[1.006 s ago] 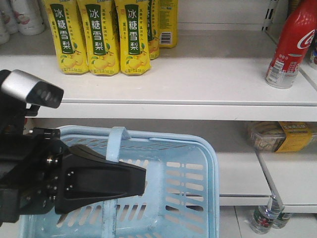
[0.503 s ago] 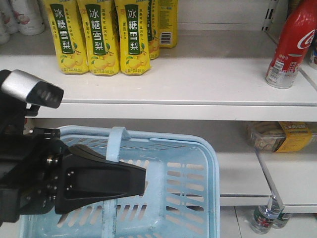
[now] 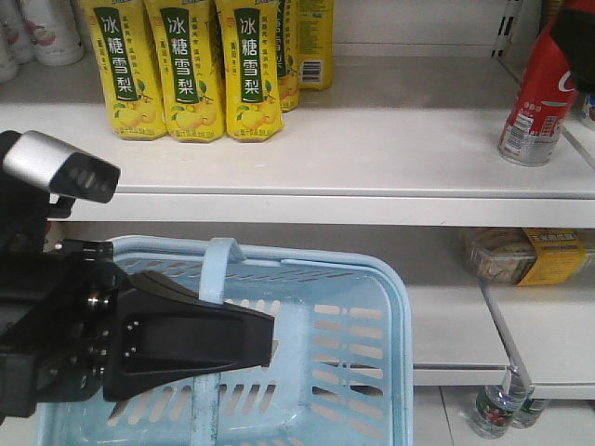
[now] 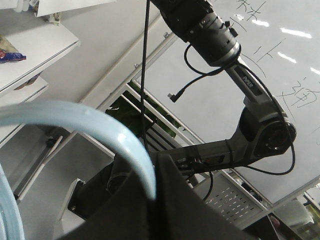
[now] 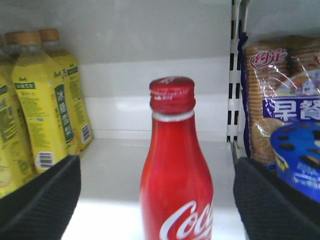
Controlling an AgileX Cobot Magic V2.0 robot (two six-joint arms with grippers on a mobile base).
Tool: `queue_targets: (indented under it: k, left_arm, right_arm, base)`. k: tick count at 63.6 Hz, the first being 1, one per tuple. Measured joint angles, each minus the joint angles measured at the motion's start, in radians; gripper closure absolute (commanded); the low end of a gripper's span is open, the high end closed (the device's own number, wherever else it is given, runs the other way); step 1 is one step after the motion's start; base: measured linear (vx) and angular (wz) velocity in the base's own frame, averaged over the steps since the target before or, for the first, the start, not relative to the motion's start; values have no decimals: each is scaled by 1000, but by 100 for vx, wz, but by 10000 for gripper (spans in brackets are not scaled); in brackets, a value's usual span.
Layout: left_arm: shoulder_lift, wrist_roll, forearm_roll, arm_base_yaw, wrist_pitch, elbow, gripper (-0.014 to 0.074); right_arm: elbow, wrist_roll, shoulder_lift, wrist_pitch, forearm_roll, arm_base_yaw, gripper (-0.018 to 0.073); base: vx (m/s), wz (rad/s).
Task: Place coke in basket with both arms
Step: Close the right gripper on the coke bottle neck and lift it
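Observation:
The robot's right gripper should grab the bottle point(image 3: 537, 102) by its neck next, so that it can place the coke in the light blue basket.
The coke point(image 3: 537, 98), a glossy red bottle, stands upright at the right end of the white shelf point(image 3: 372, 158). In the right wrist view the coke point(image 5: 175, 165) stands between the fingers of my open right gripper point(image 5: 157, 205), apart from both fingers. A dark part of that gripper point(image 3: 578, 37) covers the bottle's top in the front view. Below the shelf hangs the light blue basket point(image 3: 372, 307). My left gripper point(image 3: 265, 339) is shut on its pale blue handle point(image 3: 221, 269). The handle point(image 4: 100, 130) curves into the closed jaws in the left wrist view.
Yellow pear-drink bottles point(image 3: 186, 65) stand at the shelf's left. A slotted upright point(image 5: 234, 75) rises just right of the coke, with biscuit packets point(image 5: 280, 90) and a blue tub point(image 5: 300, 155) behind it. A wrapped packet point(image 3: 521, 255) lies on the lower shelf; small bottles point(image 3: 497, 409) stand on a shelf further down.
A dark part of my right gripper has come in at the top right and now covers the coke's top. The left gripper and basket have stayed still.

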Motion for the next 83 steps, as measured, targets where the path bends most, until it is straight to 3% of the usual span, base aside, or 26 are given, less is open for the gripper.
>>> queue_targets:
  k: [15,22,29,40,48,65,83]
  left_arm:
    - [0,0,0,0,0,0,602]
    - [0,0,0,0,0,0,602]
    - [0,0,0,0,0,0,602]
    - [0,0,0,0,0,0,602]
    - [0,0,0,0,0,0,602]
    - [0,0,0,0,0,0,602]
    - [0,-1,0,0,0,0,602]
  right_arm:
    - [-104,-6,129,14,0,0,-28]
    - [-134,-8,169,-1,0,0,27]
    - [-139,-9,176,-1,0,0,169]
    - [-141,-10,173,-7,0,0,570]
    - [-140,-17,150,-83,-11,-1,568]
    - [-83,-1,-47,-385,-24,-1,564]
    - [71,134,-288,-705,-24,-1,564]
  base:
    - [0,0]
    - [0,0]
    - [0,0]
    - [0,0]
    - [0,0]
    - [0,0]
    - [0,0]
